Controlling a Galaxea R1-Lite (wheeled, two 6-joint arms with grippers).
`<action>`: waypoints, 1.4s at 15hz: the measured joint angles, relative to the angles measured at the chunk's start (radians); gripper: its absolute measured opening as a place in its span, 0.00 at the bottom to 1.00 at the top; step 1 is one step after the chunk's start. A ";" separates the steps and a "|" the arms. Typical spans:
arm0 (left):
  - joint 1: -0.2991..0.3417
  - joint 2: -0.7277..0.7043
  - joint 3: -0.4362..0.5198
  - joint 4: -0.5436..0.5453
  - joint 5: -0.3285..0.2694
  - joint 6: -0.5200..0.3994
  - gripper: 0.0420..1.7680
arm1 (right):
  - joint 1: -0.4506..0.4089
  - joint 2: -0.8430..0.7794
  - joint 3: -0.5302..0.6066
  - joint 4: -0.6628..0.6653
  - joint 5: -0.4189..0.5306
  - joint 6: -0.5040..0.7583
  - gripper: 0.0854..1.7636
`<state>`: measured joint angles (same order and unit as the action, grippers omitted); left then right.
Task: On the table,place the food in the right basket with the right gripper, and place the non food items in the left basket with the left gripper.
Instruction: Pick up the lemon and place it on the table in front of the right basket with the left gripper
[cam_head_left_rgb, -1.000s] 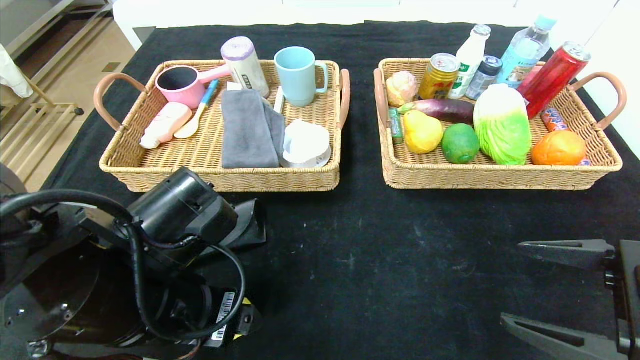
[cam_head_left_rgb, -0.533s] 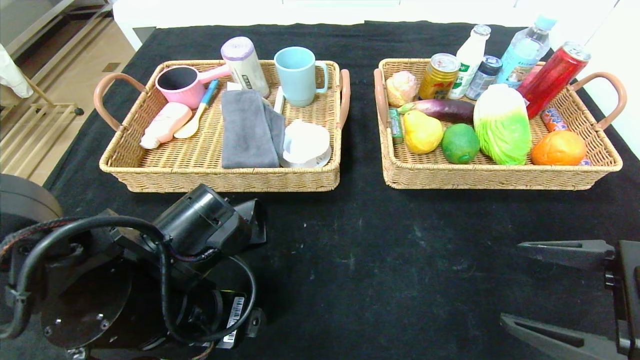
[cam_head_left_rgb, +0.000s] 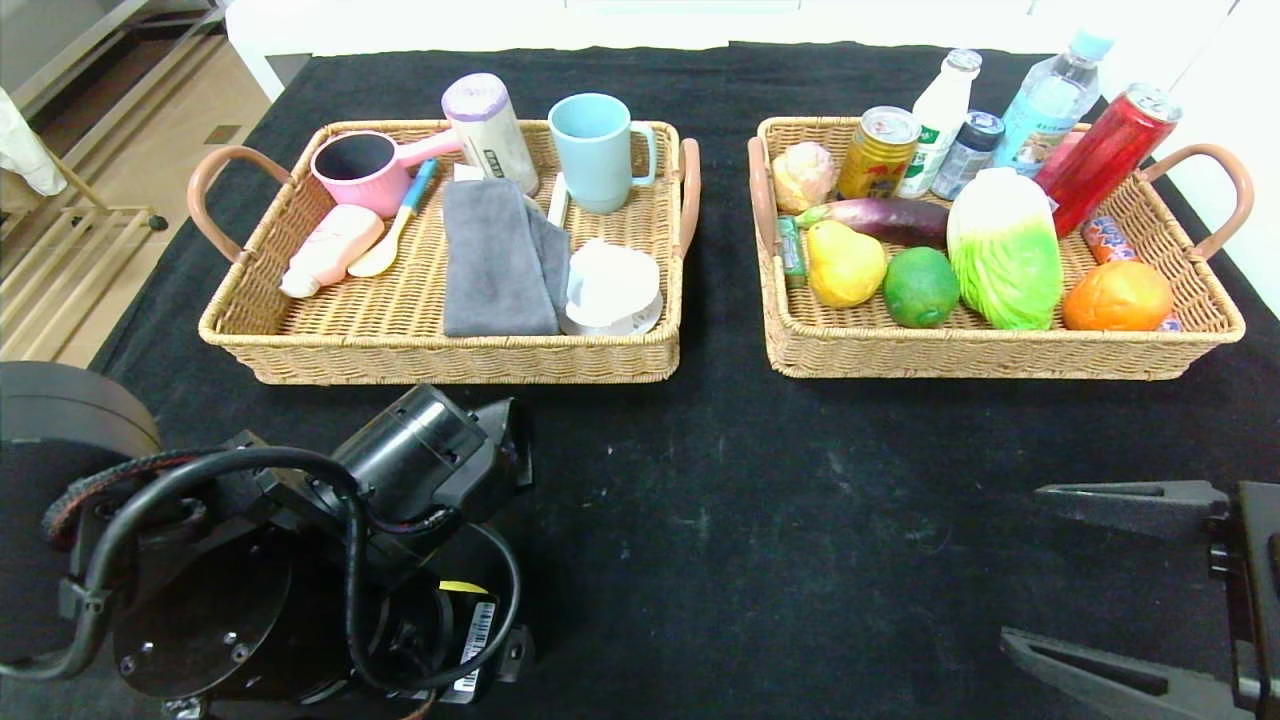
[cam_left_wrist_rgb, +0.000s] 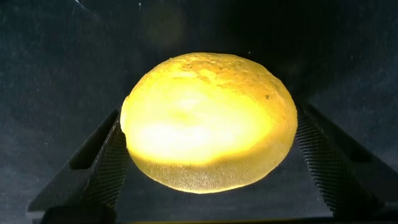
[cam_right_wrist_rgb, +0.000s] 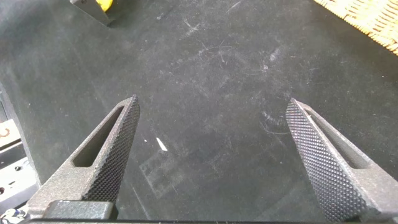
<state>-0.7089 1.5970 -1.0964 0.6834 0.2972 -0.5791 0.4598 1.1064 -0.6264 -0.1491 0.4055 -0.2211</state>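
Observation:
My left gripper closes on the lemon now, since its fingers stand on both sides of the yellow lemon (cam_left_wrist_rgb: 208, 122).
In the left wrist view a round yellow bun-like thing (cam_left_wrist_rgb: 208, 124) lies on the black cloth between the fingers (cam_left_wrist_rgb: 109, 162) of my left gripper (cam_left_wrist_rgb: 208, 112). The jaws are spread wide, one finger close on each side of it. In the head view my left arm (cam_head_left_rgb: 420, 470) hangs over the table's front left and hides both the gripper and the yellow thing. My right gripper (cam_head_left_rgb: 1040, 575) is open and empty over bare cloth at the front right, as the right wrist view (cam_right_wrist_rgb: 211, 109) also shows.
The left basket (cam_head_left_rgb: 440, 362) holds a blue mug (cam_head_left_rgb: 595, 150), pink pot (cam_head_left_rgb: 360, 170), grey towel (cam_head_left_rgb: 495, 260) and other wares. The right basket (cam_head_left_rgb: 1000, 355) holds a pear (cam_head_left_rgb: 843, 262), lime (cam_head_left_rgb: 920, 287), cabbage (cam_head_left_rgb: 1003, 250), orange (cam_head_left_rgb: 1117, 296), cans and bottles.
My left arm has swung forward and lower over the front left of the table. The right arm and both baskets have not moved.

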 joint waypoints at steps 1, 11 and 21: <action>0.001 0.001 -0.001 0.000 0.001 0.000 0.97 | 0.000 0.000 0.000 0.000 0.000 0.000 0.97; 0.003 0.010 0.000 0.000 0.013 0.000 0.73 | 0.000 -0.001 0.000 0.000 0.000 0.000 0.97; 0.002 0.016 -0.009 -0.002 0.029 0.000 0.72 | 0.004 -0.001 0.005 0.000 0.001 0.000 0.97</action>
<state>-0.7070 1.6134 -1.1053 0.6817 0.3266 -0.5791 0.4636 1.1053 -0.6211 -0.1489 0.4064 -0.2206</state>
